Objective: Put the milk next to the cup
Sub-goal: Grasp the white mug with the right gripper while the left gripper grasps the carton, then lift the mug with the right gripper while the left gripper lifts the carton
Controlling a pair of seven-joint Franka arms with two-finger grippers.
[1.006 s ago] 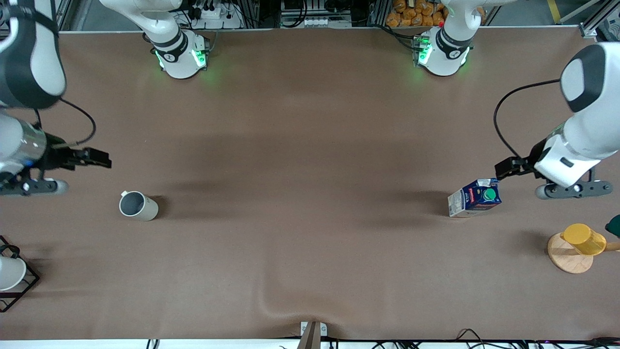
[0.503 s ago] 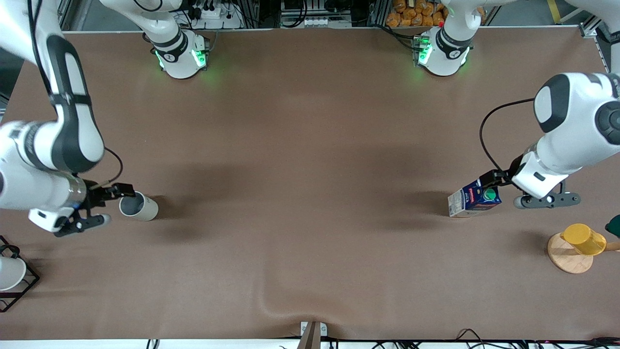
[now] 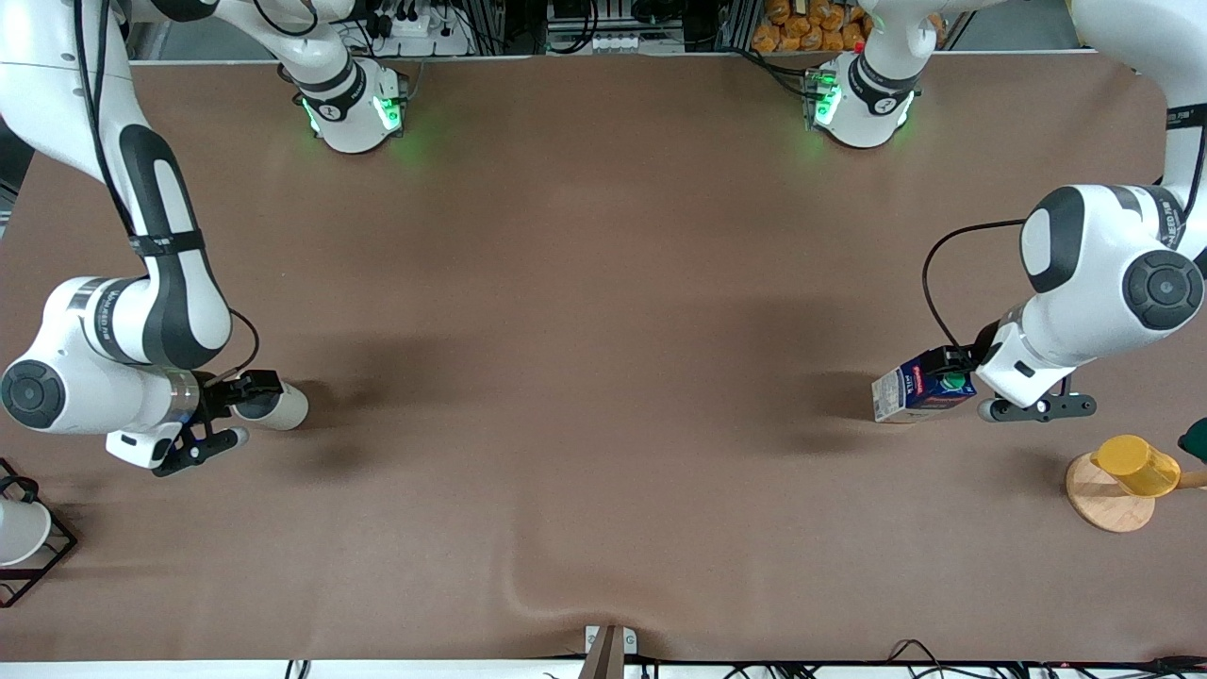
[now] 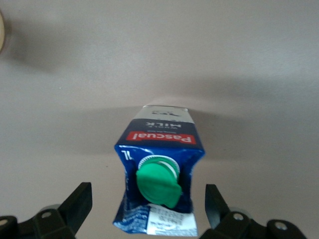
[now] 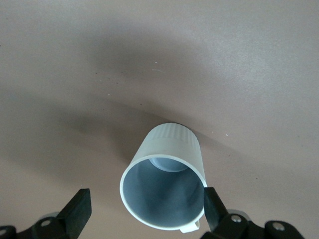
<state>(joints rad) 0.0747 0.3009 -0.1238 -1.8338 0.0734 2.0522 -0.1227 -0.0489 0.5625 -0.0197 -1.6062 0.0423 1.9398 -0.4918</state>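
Note:
My fingers are above the cup's rim point(image 3: 251, 414) point(image 5: 123, 186), so closing now would miss. My right gripper goes lower next, and only then closes on the cup.
The milk point(image 3: 917, 392), a dark blue carton with a green cap and red label, stands toward the left arm's end of the table. My left gripper point(image 3: 946, 368) is over it, open, with a finger point(image 4: 77, 204) on each side of the carton point(image 4: 159, 164), not touching it. The cup point(image 3: 286, 407), a pale grey-beige mug, stands toward the right arm's end. My right gripper point(image 3: 253, 389) is over it, open, its fingers point(image 5: 79, 206) straddling the mug's rim point(image 5: 167, 144). The small handle shows close to one finger.
A yellow cup point(image 3: 1134, 464) hangs on a wooden mug stand beyond the milk at the left arm's end. A white cup in a black wire rack point(image 3: 38, 556) stands at the right arm's end. The brown tablecloth has a wrinkle point(image 3: 528, 596) near the front edge.
Both arms have come down and inward. The right gripper moved from beside the cup to over it. The left gripper moved from beside the milk to over it. Neither object has moved.

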